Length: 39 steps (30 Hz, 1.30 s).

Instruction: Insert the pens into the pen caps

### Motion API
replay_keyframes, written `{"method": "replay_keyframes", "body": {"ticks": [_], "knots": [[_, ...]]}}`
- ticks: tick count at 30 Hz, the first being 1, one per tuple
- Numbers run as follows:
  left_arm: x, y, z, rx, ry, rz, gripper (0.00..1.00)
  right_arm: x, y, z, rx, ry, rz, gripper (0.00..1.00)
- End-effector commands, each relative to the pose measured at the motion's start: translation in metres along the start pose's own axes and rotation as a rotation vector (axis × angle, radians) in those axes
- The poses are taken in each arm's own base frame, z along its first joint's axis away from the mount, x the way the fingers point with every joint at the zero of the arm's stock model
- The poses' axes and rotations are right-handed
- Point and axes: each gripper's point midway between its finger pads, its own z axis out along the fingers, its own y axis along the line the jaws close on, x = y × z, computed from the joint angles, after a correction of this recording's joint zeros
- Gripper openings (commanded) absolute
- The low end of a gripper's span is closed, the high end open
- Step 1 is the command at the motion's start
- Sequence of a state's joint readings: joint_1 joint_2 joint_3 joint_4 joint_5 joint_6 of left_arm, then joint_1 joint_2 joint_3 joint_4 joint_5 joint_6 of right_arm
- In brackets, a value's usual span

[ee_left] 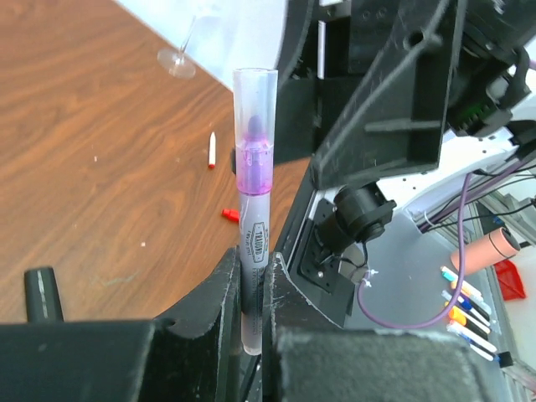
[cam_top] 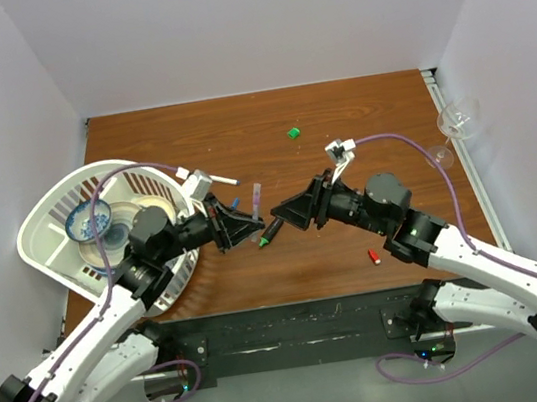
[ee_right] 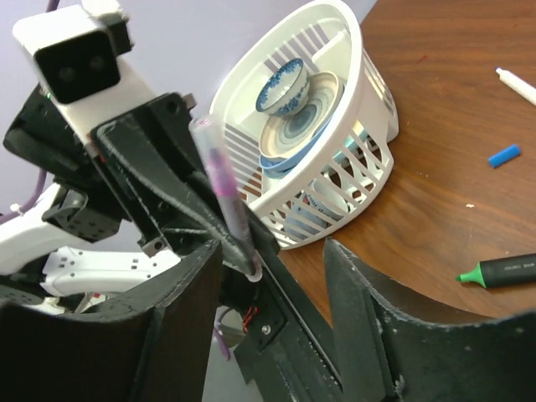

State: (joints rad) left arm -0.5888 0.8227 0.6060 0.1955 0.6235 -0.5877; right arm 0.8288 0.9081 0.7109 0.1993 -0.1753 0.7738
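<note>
The right gripper needs to grab the pen next by its clear cap, opposite the left gripper, so that it can take over the capped pen and bring it down to the table.
My left gripper is shut on a thin pale pen with a purple band and a clear cap, and holds it upright above the table; in the left wrist view the pen stands between the fingers. My right gripper is open and faces it closely; in the right wrist view the pen sits just beyond its left finger. A black marker with a green tip lies below both grippers. A green cap, a blue cap, a red cap and a white pen lie on the table.
A white basket with bowls and a cup stands at the left. A clear stemmed glass stands upright at the table's right edge. A short white pen with a red tip lies past the red cap.
</note>
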Motion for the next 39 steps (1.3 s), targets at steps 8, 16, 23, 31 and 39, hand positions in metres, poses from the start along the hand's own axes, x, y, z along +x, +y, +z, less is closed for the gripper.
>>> {"method": "replay_keyframes", "body": {"ticks": [8,16,23,31,39], "knots": [[-0.008,-0.021,-0.018,0.041,-0.04,0.07,0.0,-0.042,0.047,0.01,-0.063,-0.005,-0.083,0.66],[-0.006,-0.017,-0.021,0.006,-0.036,0.065,0.0,-0.047,0.052,0.029,-0.067,0.034,-0.101,0.6],[-0.005,-0.015,-0.019,0.005,-0.03,0.048,0.0,-0.043,0.056,0.044,-0.088,0.048,-0.063,0.55],[-0.007,-0.015,-0.016,0.008,-0.036,0.042,0.0,-0.035,0.059,0.048,-0.097,0.064,-0.056,0.43],[-0.007,-0.009,-0.013,-0.006,-0.041,0.035,0.0,-0.026,0.053,0.047,-0.084,0.077,-0.045,0.2]]}}
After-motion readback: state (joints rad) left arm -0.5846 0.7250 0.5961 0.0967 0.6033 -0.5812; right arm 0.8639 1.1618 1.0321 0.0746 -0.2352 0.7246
